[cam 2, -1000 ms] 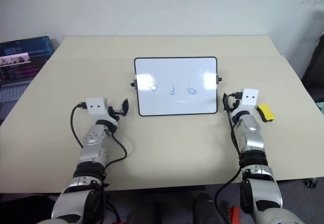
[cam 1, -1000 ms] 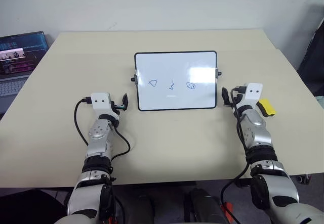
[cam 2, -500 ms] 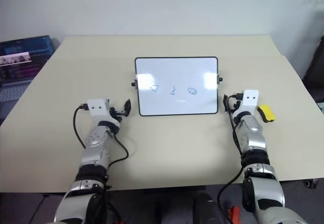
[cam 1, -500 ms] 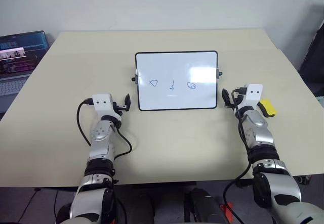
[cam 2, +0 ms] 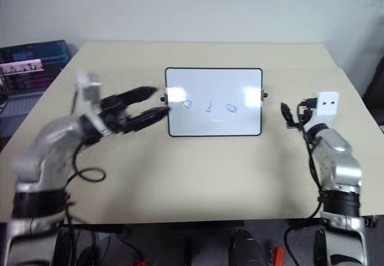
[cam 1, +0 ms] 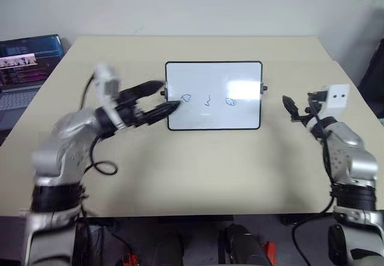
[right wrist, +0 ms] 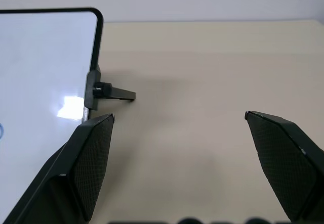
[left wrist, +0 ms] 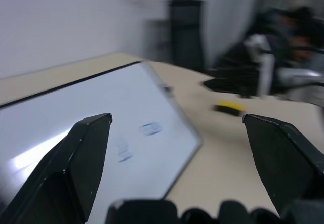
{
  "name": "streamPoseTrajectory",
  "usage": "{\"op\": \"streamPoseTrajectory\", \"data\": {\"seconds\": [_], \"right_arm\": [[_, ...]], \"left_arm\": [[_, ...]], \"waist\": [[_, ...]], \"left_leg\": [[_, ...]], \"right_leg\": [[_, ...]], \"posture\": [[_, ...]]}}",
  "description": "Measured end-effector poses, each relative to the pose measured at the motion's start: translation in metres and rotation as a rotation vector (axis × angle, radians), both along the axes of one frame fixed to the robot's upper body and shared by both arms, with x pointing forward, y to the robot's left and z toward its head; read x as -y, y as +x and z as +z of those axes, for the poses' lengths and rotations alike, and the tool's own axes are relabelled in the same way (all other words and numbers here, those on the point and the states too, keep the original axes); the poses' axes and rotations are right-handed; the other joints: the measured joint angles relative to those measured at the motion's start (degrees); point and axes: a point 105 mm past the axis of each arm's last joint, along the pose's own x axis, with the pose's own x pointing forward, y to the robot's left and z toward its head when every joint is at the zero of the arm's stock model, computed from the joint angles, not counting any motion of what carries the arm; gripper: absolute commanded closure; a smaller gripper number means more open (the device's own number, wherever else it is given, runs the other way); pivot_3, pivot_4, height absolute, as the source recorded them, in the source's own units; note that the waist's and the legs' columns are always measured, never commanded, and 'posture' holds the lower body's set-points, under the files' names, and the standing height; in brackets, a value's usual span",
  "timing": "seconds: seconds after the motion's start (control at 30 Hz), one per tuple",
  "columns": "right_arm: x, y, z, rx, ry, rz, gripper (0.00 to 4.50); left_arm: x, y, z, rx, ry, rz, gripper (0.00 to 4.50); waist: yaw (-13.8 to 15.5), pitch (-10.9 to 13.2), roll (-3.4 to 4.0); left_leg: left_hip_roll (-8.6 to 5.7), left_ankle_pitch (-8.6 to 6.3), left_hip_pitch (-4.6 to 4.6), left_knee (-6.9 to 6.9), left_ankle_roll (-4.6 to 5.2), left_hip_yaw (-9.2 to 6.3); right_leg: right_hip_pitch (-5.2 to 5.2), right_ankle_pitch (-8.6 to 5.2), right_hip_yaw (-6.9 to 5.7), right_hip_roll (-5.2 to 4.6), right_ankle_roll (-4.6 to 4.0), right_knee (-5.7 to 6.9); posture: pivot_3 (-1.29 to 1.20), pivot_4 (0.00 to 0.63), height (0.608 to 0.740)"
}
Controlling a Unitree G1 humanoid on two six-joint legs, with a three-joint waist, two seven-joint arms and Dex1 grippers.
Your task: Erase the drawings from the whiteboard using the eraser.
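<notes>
I next need to grab the yellow eraser (left wrist: 228,107) by its long sides with my right gripper, so that it can wipe the drawings off the whiteboard.
The whiteboard (cam 1: 213,117) stands upright in the middle of the table, bearing three small blue drawings (cam 1: 208,101) in a row. My left gripper (cam 1: 161,99) hangs open by the board's left edge, pointing to the right across it. My right gripper (cam 1: 289,109) is open too, raised just off the board's right edge beside the side knob (right wrist: 104,90). In the left wrist view the yellow eraser (left wrist: 228,107) lies on the table beyond the board's far side, below the right arm. In the eye views the right forearm covers that spot.
A laptop (cam 1: 27,62) with a lit screen sits off the table's left edge. The beige table (cam 1: 198,164) stretches wide in front of the board. A wall runs behind the table.
My left arm has lifted and swung right, so its gripper now points across the board's left edge. The right arm has risen and drawn slightly right, covering the eraser in the eye views.
</notes>
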Motion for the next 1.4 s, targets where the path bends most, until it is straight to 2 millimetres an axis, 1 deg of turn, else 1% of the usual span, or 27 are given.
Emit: {"op": "streamPoseTrajectory", "data": {"seconds": [0.03,0.07,0.1,0.13,0.17,0.2,0.27,0.37,0.5,0.57,0.63,0.73,0.83,0.93,1.0,1.4], "right_arm": [[0.009,-0.004,0.004,-0.015,-0.01,-0.032,0.01],[0.015,-0.007,0.008,-0.019,-0.015,-0.06,0.01],[0.026,-0.011,0.009,-0.046,-0.026,-0.104,0.01],[0.036,-0.013,0.009,-0.07,-0.029,-0.142,0.01],[0.053,-0.018,0.006,-0.119,-0.019,-0.206,0.01],[0.065,-0.023,0.004,-0.151,-0.002,-0.248,0.01],[0.076,-0.029,0.001,-0.192,0.026,-0.277,0.01],[0.077,-0.033,-0.021,-0.297,0.027,-0.224,0.01],[0.071,-0.027,-0.046,-0.389,0.044,-0.159,0.01],[0.075,-0.024,-0.054,-0.427,0.035,-0.153,0.01],[0.081,-0.021,-0.059,-0.45,0.018,-0.163,0.01],[0.082,-0.016,-0.061,-0.452,0.016,-0.147,0.01],[0.08,-0.01,-0.061,-0.446,0.005,-0.136,0.56],[0.081,-0.008,-0.064,-0.452,-0.003,-0.131,1.67],[0.082,-0.007,-0.067,-0.458,0.003,-0.133,2.04],[0.081,-0.005,-0.076,-0.473,0.014,-0.128,2.04]], "left_arm": [[0.022,0.001,-0.009,-0.013,0.033,-0.072,0.0],[0.038,0.002,-0.023,-0.038,0.062,-0.115,0.0],[0.054,0.006,-0.042,-0.065,0.097,-0.137,0.0],[0.065,0.009,-0.056,-0.087,0.12,-0.146,0.0],[0.08,0.014,-0.075,-0.105,0.155,-0.156,0.0],[0.092,0.015,-0.088,-0.114,0.174,-0.172,0.0],[0.111,0.013,-0.1,-0.1,0.197,-0.209,0.0],[0.129,0.017,-0.1,-0.029,0.192,-0.213,0.0],[0.14,0.015,-0.102,-0.002,0.181,-0.222,0.0],[0.144,0.012,-0.103,0.003,0.171,-0.233,0.0],[0.146,0.012,-0.104,0.017,0.17,-0.222,0.0],[0.145,0.014,-0.106,0.03,0.179,-0.205,0.0],[0.143,0.015,-0.106,0.032,0.186,-0.201,0.0],[0.138,0.017,-0.109,0.025,0.191,-0.189,0.0],[0.136,0.017,-0.11,0.022,0.189,-0.181,0.0],[0.132,0.021,-0.108,0.023,0.183,-0.163,0.0]], "waist": [[0.1,-0.03,0.05],[0.08,-0.03,0.05],[-0.09,-0.03,0.05],[-0.23,-0.03,0.04],[-0.28,-0.02,0.03],[-0.3,-0.02,0.03],[-0.61,-0.02,0.03],[-0.54,-0.02,0.03],[-0.58,-0.02,0.04],[-0.47,-0.02,0.04],[-0.38,-0.02,0.04],[-0.44,-0.02,0.04],[-0.39,-0.02,0.04],[-0.37,-0.02,0.04],[-0.37,-0.02,0.04],[-0.39,-0.03,0.04]], "left_leg": [[-0.04,0.0,0.01,0.01,0.0,0.0],[-0.04,0.0,0.0,0.0,0.01,-0.01],[-0.04,-0.01,0.01,-0.01,0.02,-0.01],[-0.04,0.0,0.0,-0.05,0.03,-0.02],[-0.03,0.0,-0.03,-0.08,0.04,-0.07],[-0.03,-0.02,-0.05,-0.12,0.08,-0.09],[-0.03,-0.1,-0.07,-0.15,0.21,-0.08],[-0.04,-0.19,-0.08,-0.13,0.36,-0.04],[-0.05,-0.19,-0.07,-0.09,0.38,0.03],[-0.06,-0.19,-0.07,-0.07,0.38,0.04],[-0.06,-0.19,-0.07,-0.07,0.38,0.04],[-0.06,-0.19,-0.07,-0.07,0.38,0.04],[-0.06,-0.19,-0.07,-0.07,0.38,0.03],[-0.06,-0.19,-0.07,-0.07,0.38,0.03],[-0.06,-0.19,-0.07,-0.07,0.38,0.03],[-0.06,-0.19,-0.06,-0.04,0.38,0.03]], "right_leg": [[0.06,0.0,0.01,-0.03,0.01,-0.07],[0.06,0.06,0.03,-0.04,-0.1,-0.13],[0.05,0.15,0.05,-0.03,-0.25,-0.16],[0.02,0.16,0.06,-0.02,-0.28,-0.19],[0.02,0.17,0.04,0.0,-0.29,-0.26],[0.01,0.17,0.04,0.0,-0.3,-0.36],[-0.01,0.17,0.11,0.02,-0.3,-0.43],[0.01,0.16,0.14,0.01,-0.3,-0.51],[0.02,0.16,0.2,0.01,-0.29,-0.47],[0.03,0.16,0.19,-0.01,-0.28,-0.47],[0.03,0.16,0.19,-0.01,-0.27,-0.47],[0.03,0.16,0.2,-0.01,-0.27,-0.47],[0.03,0.17,0.19,-0.01,-0.27,-0.46],[0.04,0.17,0.18,-0.01,-0.27,-0.46],[0.04,0.17,0.18,-0.02,-0.27,-0.46],[0.05,0.17,0.17,-0.02,-0.27,-0.43]], "posture": [[0.0,0.15,0.74],[0.0,0.15,0.74],[0.0,0.15,0.74],[0.0,0.15,0.74],[0.0,0.15,0.74],[0.0,0.15,0.74],[0.0,0.15,0.74],[0.0,0.15,0.74],[0.0,0.15,0.74],[0.0,0.15,0.74],[0.0,0.15,0.74],[0.0,0.15,0.74],[0.0,0.15,0.74],[0.0,0.15,0.74],[0.0,0.15,0.74],[0.0,0.15,0.74]]}}
